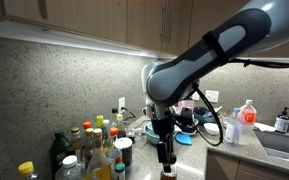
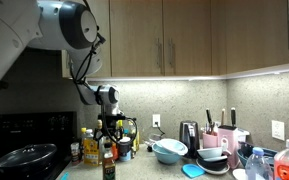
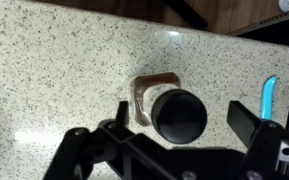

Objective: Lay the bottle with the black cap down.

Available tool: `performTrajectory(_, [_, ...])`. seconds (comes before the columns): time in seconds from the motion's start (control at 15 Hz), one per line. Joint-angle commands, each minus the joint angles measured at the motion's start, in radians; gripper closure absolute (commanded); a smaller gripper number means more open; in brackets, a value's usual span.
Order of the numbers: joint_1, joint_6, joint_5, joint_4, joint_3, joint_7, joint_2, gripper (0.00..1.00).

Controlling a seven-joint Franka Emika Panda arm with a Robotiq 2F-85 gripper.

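I need to close my gripper now, because the cap is between my open fingers with a gap on both sides. Closing now would hold the bottle's round black cap (image 1: 168,167).
The bottle with the black cap (image 3: 179,115) stands upright on the speckled counter. In the wrist view I look straight down on its round black cap. My gripper (image 3: 180,126) is open, with one finger on each side of the cap and a gap to both. In both exterior views the gripper (image 1: 166,147) (image 2: 109,140) hangs straight down over the small dark bottle (image 2: 109,167), which stands near the counter's front edge. In an exterior view the bottle (image 1: 167,158) is mostly hidden by the fingers.
A cluster of bottles with yellow, red and green caps (image 1: 92,145) stands close beside the gripper. Blue bowls (image 2: 170,150) and a knife block (image 2: 216,150) stand further along. A pump bottle (image 1: 246,122) stands by the sink (image 1: 284,148). A pan (image 2: 24,157) sits on the stove.
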Motion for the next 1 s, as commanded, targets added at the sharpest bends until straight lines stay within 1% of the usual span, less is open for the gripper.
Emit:
performTrajectory(0.0, [0.002,-0.003,0.002,0.005,-0.001,0.000,0.002,0.00])
performTrajectory(0.73, [0.001,0.007,0.005,0.004,0.002,-0.012,0.002,0.00])
performTrajectory(0.8, [0.000,0.009,0.007,0.003,0.003,-0.017,0.002,0.25])
performTrajectory(0.87, [0.000,0.011,0.007,0.002,0.004,-0.018,0.002,0.26])
performTrajectory(0.93, [0.000,0.012,0.007,0.003,0.004,-0.018,0.002,0.32])
